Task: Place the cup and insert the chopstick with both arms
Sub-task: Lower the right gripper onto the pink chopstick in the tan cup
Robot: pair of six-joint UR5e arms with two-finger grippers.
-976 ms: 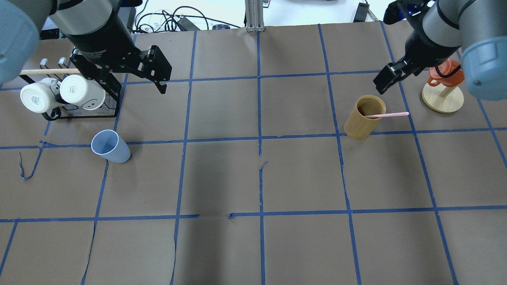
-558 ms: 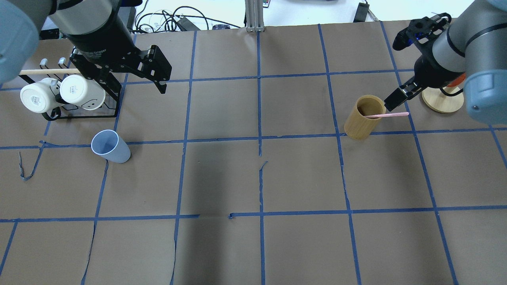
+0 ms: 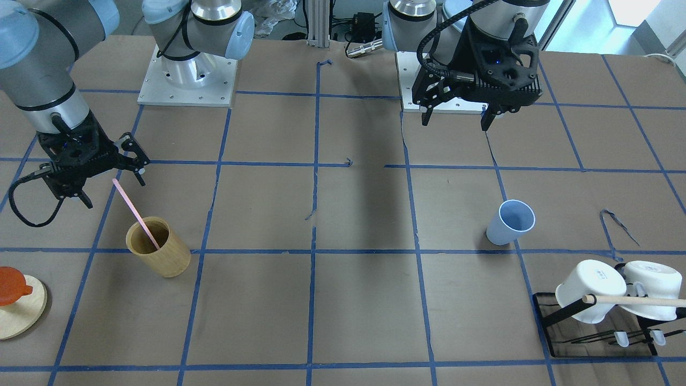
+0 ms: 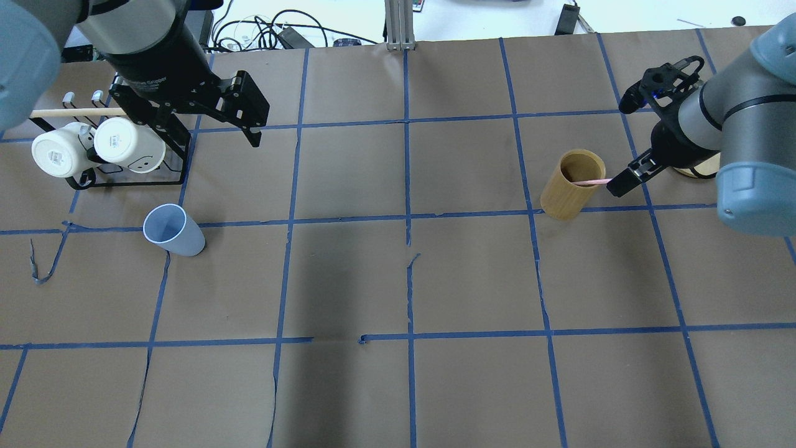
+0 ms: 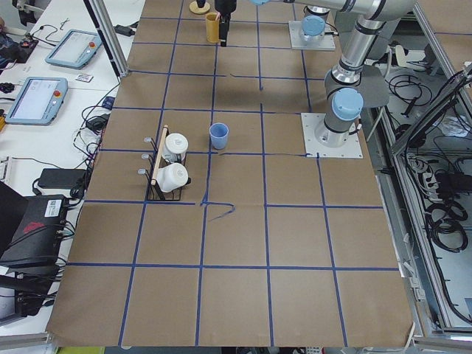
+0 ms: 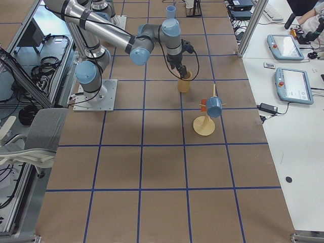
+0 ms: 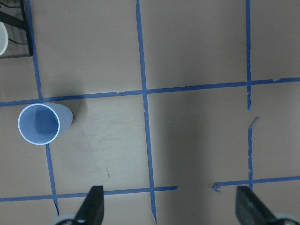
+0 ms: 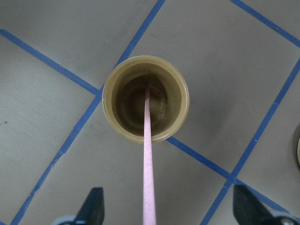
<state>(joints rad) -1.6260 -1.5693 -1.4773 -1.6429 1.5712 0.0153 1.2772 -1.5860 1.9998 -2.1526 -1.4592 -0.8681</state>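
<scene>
My right gripper grabs the pink chopstick by its upper end (image 3: pixel 116 183) next, to insert the chopstick into the cup (image 3: pixel 511 222).
The light blue cup (image 4: pixel 173 230) stands upright on the table's left part; it also shows in the front view (image 3: pixel 511 222) and the left wrist view (image 7: pixel 42 123). My left gripper (image 4: pixel 211 134) hangs open and empty high above the table, beyond and to the right of the cup. The pink chopstick (image 4: pixel 594 182) leans in the tan wooden holder (image 4: pixel 572 183). My right gripper (image 3: pixel 113 190) is open with its fingers on either side of the chopstick's upper end (image 8: pixel 148 164), apart from it.
A black rack (image 4: pixel 99 149) with two white mugs and a wooden rod stands at the back left. A round wooden stand with an orange cup (image 3: pixel 13 300) stands right of the holder, largely hidden behind my right arm in the overhead view.
My right gripper has moved down and toward the holder, from beside the orange cup's stand to the chopstick's free end. The left arm, cup and chopstick have not moved.
</scene>
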